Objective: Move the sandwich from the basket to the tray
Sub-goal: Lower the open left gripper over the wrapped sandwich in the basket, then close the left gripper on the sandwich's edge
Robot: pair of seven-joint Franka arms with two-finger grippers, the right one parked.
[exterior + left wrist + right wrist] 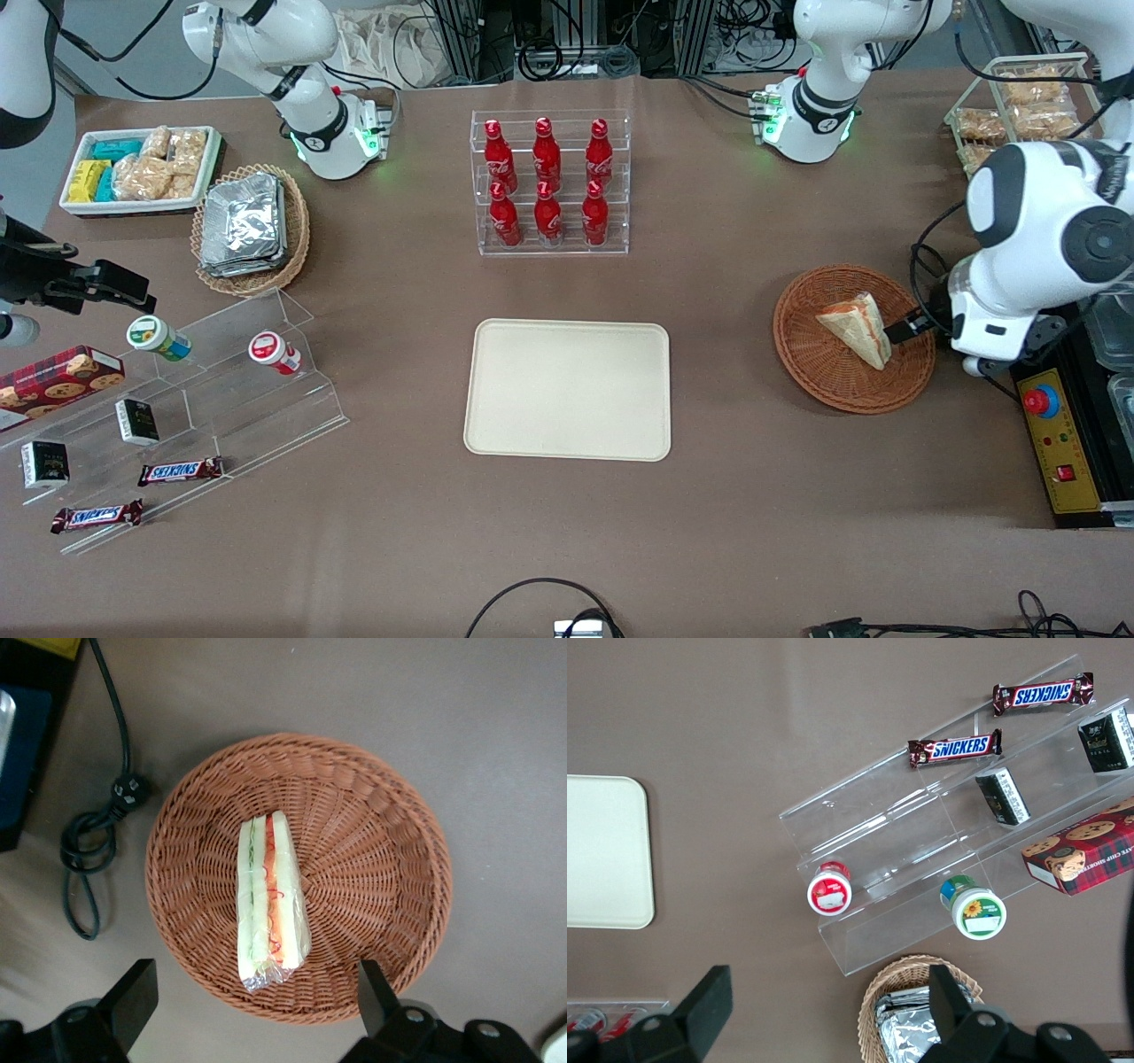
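Next, my left gripper needs to grab the sandwich by its end with the crinkled film (869, 305). Then it should place the sandwich on the cream tray (569, 388).
The sandwich (858, 328) is a pale wedge with red and green filling and lies in the reddish-brown wicker basket (806, 354) toward the working arm's end of the table. In the left wrist view the sandwich (269, 899) lies on its side in the basket (390, 868), wrapped in clear film. My left gripper (912, 326) hangs above the basket's rim beside the sandwich. In the left wrist view the gripper (252, 997) is open and empty, its fingers (133, 992) spread wide above the rim. The cream tray (569, 388) lies bare at the table's middle.
A clear rack of red bottles (549, 182) stands farther from the camera than the tray. A black cable (89, 859) lies on the table beside the basket. A yellow control box (1059, 443) sits at the table's edge near the basket.
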